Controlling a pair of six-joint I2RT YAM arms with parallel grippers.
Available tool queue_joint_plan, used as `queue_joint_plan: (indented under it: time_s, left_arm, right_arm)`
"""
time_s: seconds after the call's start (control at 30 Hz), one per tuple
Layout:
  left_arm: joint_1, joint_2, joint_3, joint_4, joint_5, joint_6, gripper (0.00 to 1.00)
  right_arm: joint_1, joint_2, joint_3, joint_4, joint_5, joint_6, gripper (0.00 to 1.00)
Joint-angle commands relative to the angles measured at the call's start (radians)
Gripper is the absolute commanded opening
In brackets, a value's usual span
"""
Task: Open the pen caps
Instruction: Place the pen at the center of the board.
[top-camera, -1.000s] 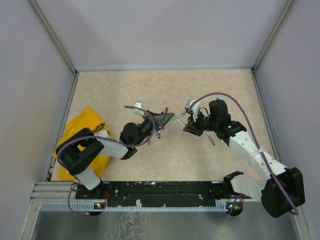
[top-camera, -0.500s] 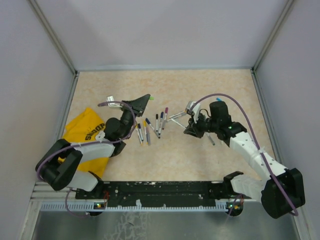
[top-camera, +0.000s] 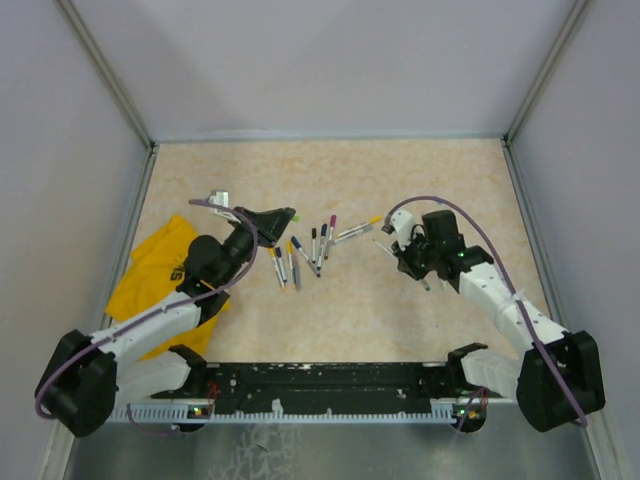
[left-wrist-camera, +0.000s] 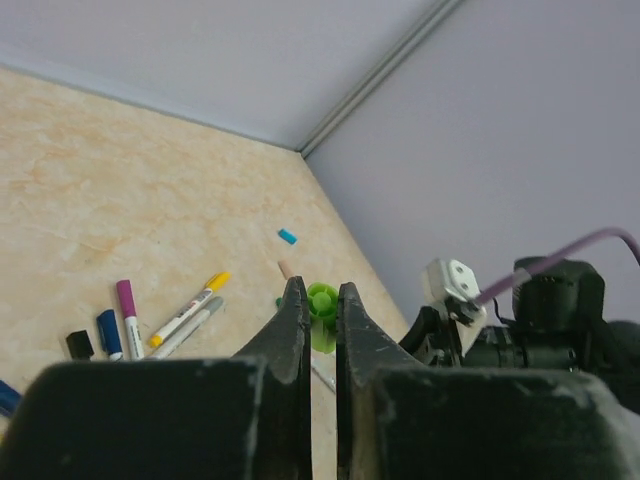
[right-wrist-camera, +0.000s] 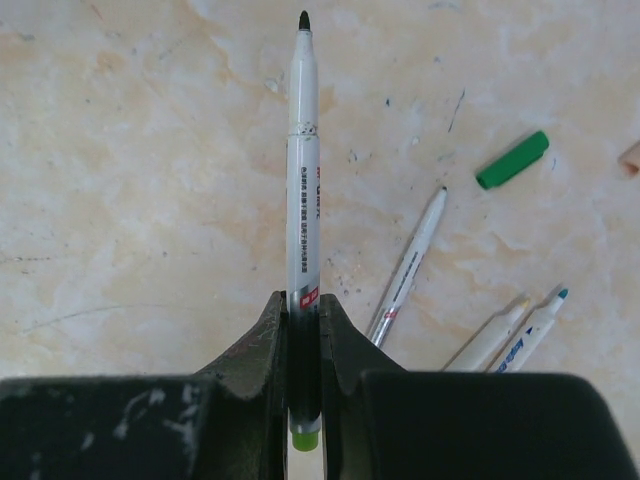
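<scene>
My right gripper needs to keep holding the white pen and should move it about 8 cm down and about 4 cm to the right before letting go. The pen hangs above the table and looks bigger than the uncapped pens, so it would fall if I opened now.
My left gripper (top-camera: 283, 214) is shut on a green pen cap (top-camera: 291, 212), held above the table; in the left wrist view the cap (left-wrist-camera: 322, 304) sticks out between the fingertips of the left gripper (left-wrist-camera: 321, 300). My right gripper (top-camera: 403, 252) is shut on a white pen (right-wrist-camera: 304, 170) whose dark tip is bare. In the right wrist view the right gripper (right-wrist-camera: 303, 312) clamps the pen's lower barrel. Several capped pens (top-camera: 302, 254) lie between the arms. Another green cap (right-wrist-camera: 512, 159) lies loose on the table.
A yellow cloth (top-camera: 150, 290) lies at the left by the left arm. Uncapped pens (right-wrist-camera: 409, 266) rest on the table beside the right gripper. A small cyan cap (left-wrist-camera: 288, 236) lies farther off near the right wall. Walls close in the table on three sides.
The grippers met at the table's middle a second ago. My left arm has swung back and left, carrying the green cap off the pen; the right gripper keeps the pen and has shifted slightly right.
</scene>
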Motion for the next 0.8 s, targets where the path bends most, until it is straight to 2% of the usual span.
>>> queue_joint_plan:
  time_s: [0.0, 0.23, 0.6, 0.77]
  left_arm:
    - [0.004, -0.135, -0.031, -0.248, 0.105, 0.214, 0.00]
    - [0.005, -0.249, -0.132, -0.329, 0.019, 0.272, 0.00]
    - [0.005, -0.210, -0.155, -0.301, 0.029, 0.244, 0.00]
    - [0.005, -0.217, -0.161, -0.297, 0.026, 0.237, 0.00]
  right_arm:
    - [-0.015, 0.039, 0.005, -0.034, 0.100, 0.018, 0.00]
    - [-0.043, 0.068, 0.005, -0.045, 0.109, 0.035, 0.00]
    - [-0.048, 0.126, 0.006, -0.045, 0.147, 0.084, 0.00]
    - [-0.047, 0.201, 0.034, -0.065, 0.191, 0.125, 0.00]
